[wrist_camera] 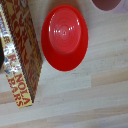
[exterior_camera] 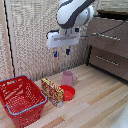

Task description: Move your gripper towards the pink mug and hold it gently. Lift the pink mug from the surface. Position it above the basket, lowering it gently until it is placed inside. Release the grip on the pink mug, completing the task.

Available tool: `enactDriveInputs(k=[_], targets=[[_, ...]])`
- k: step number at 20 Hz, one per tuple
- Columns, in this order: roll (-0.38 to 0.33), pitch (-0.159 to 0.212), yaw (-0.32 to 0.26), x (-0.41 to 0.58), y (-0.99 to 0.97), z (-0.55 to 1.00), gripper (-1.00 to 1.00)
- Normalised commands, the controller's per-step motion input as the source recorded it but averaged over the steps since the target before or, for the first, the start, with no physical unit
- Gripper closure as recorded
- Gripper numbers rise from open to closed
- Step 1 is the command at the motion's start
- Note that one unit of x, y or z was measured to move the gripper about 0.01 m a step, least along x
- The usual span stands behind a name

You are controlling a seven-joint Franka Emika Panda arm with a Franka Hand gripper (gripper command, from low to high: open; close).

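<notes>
My gripper takes hold of the pink mug by its rim next, to lift it and set it inside the basket (exterior_camera: 21, 100).
The pink mug (exterior_camera: 68, 78) stands upright on the wooden surface (exterior_camera: 100, 100), its handle toward the exterior view's right. Only its rim shows in the wrist view (wrist_camera: 106, 4), at the picture's edge. My gripper (exterior_camera: 62, 52) hangs well above the mug, fingers pointing down, open and empty. The fingers do not show in the wrist view. The red basket (exterior_camera: 21, 100) with a blue-grey rim stands at the exterior view's left, empty.
A flat red bowl (exterior_camera: 68, 92) (wrist_camera: 64, 37) lies just in front of the mug. A granola bar box (exterior_camera: 52, 91) (wrist_camera: 19, 55) stands between bowl and basket. A dark wooden drawer cabinet (exterior_camera: 107, 45) is at the back right.
</notes>
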Motion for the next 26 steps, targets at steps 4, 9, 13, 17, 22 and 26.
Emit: enactDriveInputs(k=[4,9,13,17,22,26], targets=[[0.011,0.0,-0.017,0.051,-0.44,-0.1,-1.0],[0.026,0.0,0.0,0.027,-0.64,-0.13,-1.0],[0.028,0.0,0.005,0.0,-0.61,-0.17,-1.0],[0.007,0.0,0.032,0.0,-0.48,-0.26,-1.0],[0.0,0.0,0.05,0.061,-0.43,-0.31,-1.0],[0.0,0.002,0.084,0.188,-0.36,-0.36,-1.0]])
